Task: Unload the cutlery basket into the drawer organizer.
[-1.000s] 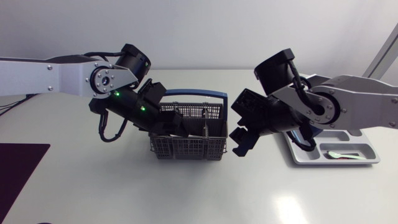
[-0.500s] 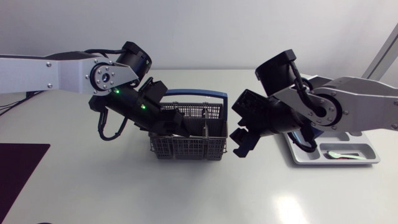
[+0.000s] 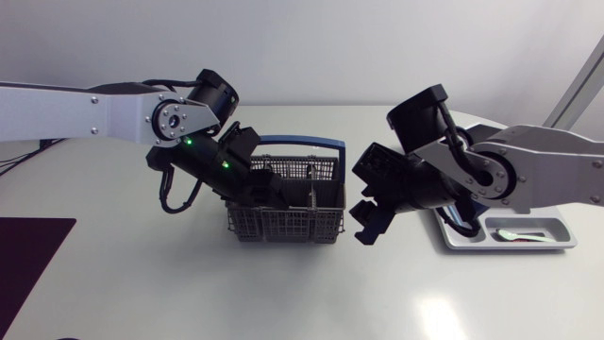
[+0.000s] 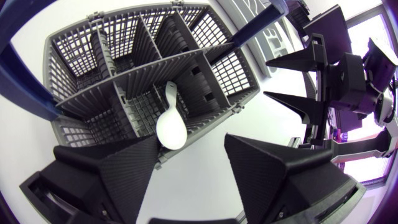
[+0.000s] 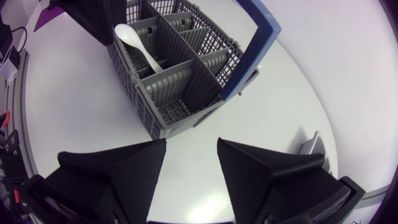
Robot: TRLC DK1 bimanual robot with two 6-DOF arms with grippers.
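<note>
I should next grab the white spoon with my left gripper by its raised bowl end (image 4: 171, 129), because the sides of the basket's section are close around the spoon's handle.
The grey cutlery basket (image 3: 283, 225) with its blue handle (image 3: 302, 144) stands mid-table. In it a white spoon (image 4: 170, 124) leans bowl-up in a near compartment. My left gripper (image 3: 274, 194) hangs over the basket top. In the left wrist view, the left gripper (image 4: 189, 155) is open and the spoon's bowl sits just ahead of the gap, close to one finger (image 4: 106, 168). My right gripper (image 3: 366, 219) hovers off the basket's right end, open and empty (image 5: 191, 155). The right wrist view shows the basket (image 5: 180, 81) and the spoon (image 5: 138, 45) ahead of it.
The grey drawer organizer (image 3: 453, 241) lies at the right, behind my right arm, with a pale green utensil (image 3: 519, 236) in its front slot. A dark mat (image 3: 28, 255) covers the table's left edge. Bare tabletop lies in front of the basket.
My left arm has shifted a little to the right and further over the basket, and its fingers have drawn somewhat closer together. The right arm has barely moved.
</note>
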